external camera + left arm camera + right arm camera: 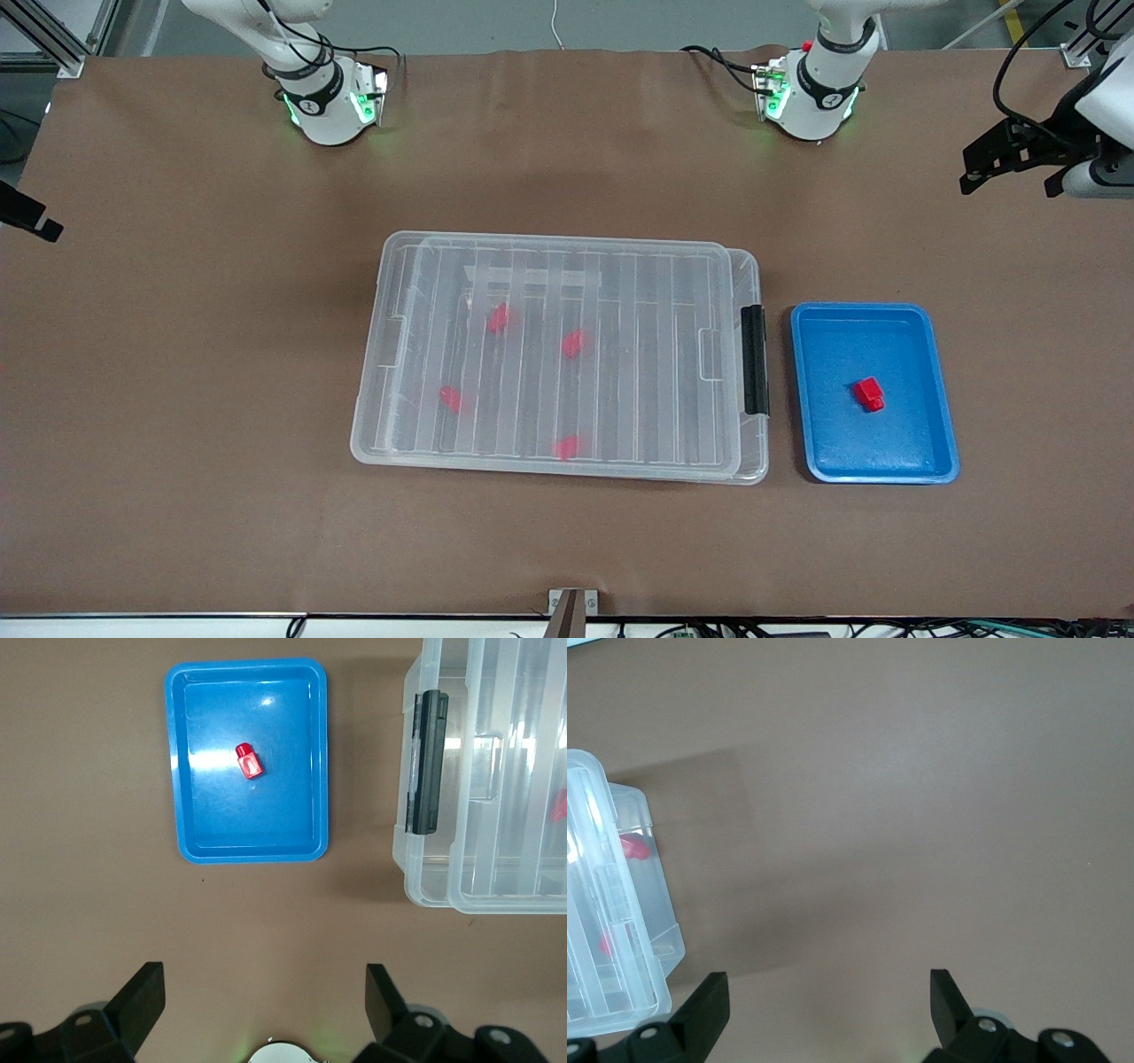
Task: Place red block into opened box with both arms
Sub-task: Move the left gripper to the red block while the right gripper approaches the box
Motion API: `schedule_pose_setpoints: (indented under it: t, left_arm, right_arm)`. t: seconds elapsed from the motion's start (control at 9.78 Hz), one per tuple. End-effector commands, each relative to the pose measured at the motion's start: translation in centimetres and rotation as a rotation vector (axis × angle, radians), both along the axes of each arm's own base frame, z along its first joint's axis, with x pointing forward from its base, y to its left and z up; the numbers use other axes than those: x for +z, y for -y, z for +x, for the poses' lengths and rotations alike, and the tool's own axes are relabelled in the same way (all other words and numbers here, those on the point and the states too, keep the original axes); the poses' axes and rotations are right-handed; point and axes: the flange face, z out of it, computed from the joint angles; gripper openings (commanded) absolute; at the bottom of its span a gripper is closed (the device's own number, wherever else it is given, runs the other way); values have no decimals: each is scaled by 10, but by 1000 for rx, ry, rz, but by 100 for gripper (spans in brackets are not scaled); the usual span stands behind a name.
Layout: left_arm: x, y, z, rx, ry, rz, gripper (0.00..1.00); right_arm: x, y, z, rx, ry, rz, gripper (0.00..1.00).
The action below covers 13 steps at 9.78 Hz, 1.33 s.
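The red block has to go into the opened box, so my left gripper should pick it up next by its square body (865,388) below the round knob.
One red block (869,394) (249,761) lies in a blue tray (939,390) (182,771) beside the box, toward the left arm's end. The clear box (753,461) (425,877) (660,930) stands mid-table with its ribbed lid (620,292) lying on it and its black handle (753,359) (427,762) facing the tray. Several more red blocks (499,318) (633,848) show through the lid. My left gripper (1014,173) (261,979) hangs open and empty over bare table near the tray. My right gripper (27,215) (826,981) is open and empty over bare table at the right arm's end.
Brown table surface (221,399) surrounds the box and tray. Both arm bases (328,97) (811,93) stand along the table edge farthest from the front camera. A small metal bracket (571,602) sits at the table edge nearest to that camera.
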Motion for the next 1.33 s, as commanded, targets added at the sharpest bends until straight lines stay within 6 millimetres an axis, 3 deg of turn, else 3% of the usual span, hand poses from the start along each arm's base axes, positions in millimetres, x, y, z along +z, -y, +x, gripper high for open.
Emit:
schedule_pose_setpoints:
  t: [0.0,0.2,0.41,0.61,0.72,0.82,1.02,1.23]
  left_arm:
    - [-10,-1,4,21,-36,-4,100]
    - [-34,-8,26,12,-72,8,100]
    - [-93,-13,72,16,-133,2,100]
    - [-177,-16,105,31,-144,12,100]
    - [-218,-20,118,25,-135,41,100]
    - [-263,-31,130,59,-125,35,100]
    - [-342,-32,148,196,-123,37,100]
    - [-399,-34,154,270,-130,51,100]
  right_arm:
    - [3,0,-8,4,1,-10,100]
    - [3,0,-8,4,1,-10,100]
    - [3,0,-8,2,1,-2,100]
    - [-5,-25,0,49,-14,3,100]
    - [-11,-64,4,107,-28,2,100]
    - [-32,-98,16,165,-59,0,100]
    - [-85,-165,41,203,-118,-14,100]
    - [-151,-242,51,180,-150,-42,100]
